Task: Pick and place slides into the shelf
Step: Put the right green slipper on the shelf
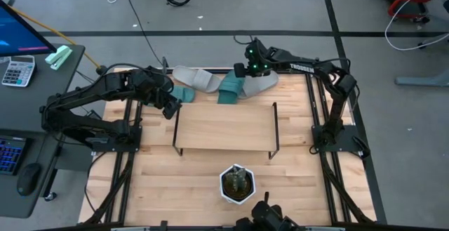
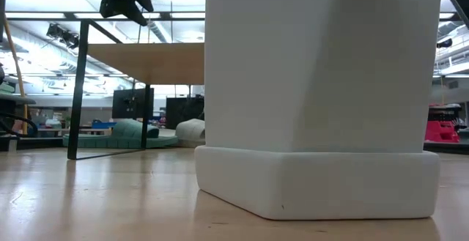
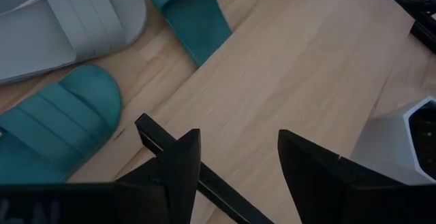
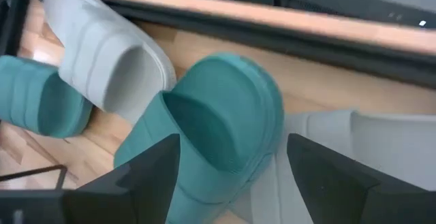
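The right teal slide should go onto the shelf (image 1: pixel 224 129), so my right gripper should next take hold of the uncovered sole end (image 1: pixel 229 77) beside its strap.
Four slides lie at the table's far edge, behind the shelf (image 1: pixel 224 129): a grey slide (image 1: pixel 196 78), a teal slide (image 1: pixel 184 93), a second teal slide (image 1: pixel 230 88) and a second grey slide (image 1: pixel 261 82). In the right wrist view the second teal slide (image 4: pixel 218 122) overlaps the second grey slide (image 4: pixel 368 156). My right gripper (image 4: pixel 231 176) hangs open just above this teal slide, one finger on each side of it. My left gripper (image 3: pixel 238 169) is open and holds nothing. It hovers above the shelf's far left corner (image 3: pixel 146 125), near the first teal slide (image 3: pixel 58 122).
A white planter (image 1: pixel 237 183) with a small plant stands near the table's front edge, in front of the shelf; it fills most of the low view. The shelf's wooden top (image 3: pixel 306 67) is bare. A desk with a calculator (image 1: pixel 17 69) stands left of the table.
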Controlling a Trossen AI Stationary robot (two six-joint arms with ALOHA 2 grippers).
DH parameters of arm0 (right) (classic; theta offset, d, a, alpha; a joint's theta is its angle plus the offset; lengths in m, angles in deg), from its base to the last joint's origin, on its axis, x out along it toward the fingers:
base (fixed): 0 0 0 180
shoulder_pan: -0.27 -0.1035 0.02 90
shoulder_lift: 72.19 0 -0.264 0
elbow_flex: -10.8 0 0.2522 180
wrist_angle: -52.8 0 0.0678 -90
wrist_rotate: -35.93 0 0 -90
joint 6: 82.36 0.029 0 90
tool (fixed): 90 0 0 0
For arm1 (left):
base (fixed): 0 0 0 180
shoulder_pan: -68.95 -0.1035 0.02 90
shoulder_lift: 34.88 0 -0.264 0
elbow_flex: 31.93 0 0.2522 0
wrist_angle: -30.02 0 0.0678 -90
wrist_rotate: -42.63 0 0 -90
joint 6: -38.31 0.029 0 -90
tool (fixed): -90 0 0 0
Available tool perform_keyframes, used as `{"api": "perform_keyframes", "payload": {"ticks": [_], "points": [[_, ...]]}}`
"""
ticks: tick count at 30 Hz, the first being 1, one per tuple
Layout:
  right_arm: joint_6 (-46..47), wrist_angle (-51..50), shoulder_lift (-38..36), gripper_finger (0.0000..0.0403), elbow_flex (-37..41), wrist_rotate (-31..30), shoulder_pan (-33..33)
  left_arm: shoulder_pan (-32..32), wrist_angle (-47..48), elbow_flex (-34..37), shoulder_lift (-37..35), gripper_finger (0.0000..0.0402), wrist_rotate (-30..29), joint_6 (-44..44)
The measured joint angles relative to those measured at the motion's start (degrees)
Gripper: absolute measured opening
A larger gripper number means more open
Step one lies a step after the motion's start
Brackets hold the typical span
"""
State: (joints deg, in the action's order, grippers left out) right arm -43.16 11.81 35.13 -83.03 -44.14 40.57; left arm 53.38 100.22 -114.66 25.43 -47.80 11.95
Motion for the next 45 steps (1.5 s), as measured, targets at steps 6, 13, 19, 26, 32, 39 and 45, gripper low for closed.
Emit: {"api": "perform_keyframes", "payload": {"ticks": [6, 13, 19, 26, 32, 39, 45], "points": [[0.02, 0.22, 2.29, 0.0277, 0.00, -0.97, -0.46, 0.07, 0.00, 0.00, 0.00, 0.0197, 0.02, -0.04], [-0.44, 1.76, 2.63, 0.0277, 0.00, -2.28, 1.44, 0.07, 0.02, 0.00, 0.00, 0.0197, 0.02, -0.05], [-0.64, 2.10, 4.34, 0.0277, 0.00, -1.52, 2.00, 0.07, 0.02, 0.00, 0.02, 0.0199, 0.02, -0.03], [-0.48, 5.09, 6.38, 0.0277, -0.07, 0.74, 1.32, 0.07, 0.02, 0.00, 0.02, 0.0193, 0.02, -0.05], [1.32, 9.57, 6.56, 0.0266, 0.00, 4.19, 1.10, 0.07, 0.02, 0.00, 0.02, 0.0196, 0.02, -0.12], [1.18, 9.50, 6.57, 0.0193, 0.00, 4.05, 1.18, 0.07, 0.02, 0.00, 0.04, 0.0191, 0.02, -0.42], [-0.58, 9.79, 6.56, 0.0044, 0.00, 6.71, 1.26, 0.07, 0.02, 0.00, 0.04, 0.0193, 0.02, -0.43]]}}
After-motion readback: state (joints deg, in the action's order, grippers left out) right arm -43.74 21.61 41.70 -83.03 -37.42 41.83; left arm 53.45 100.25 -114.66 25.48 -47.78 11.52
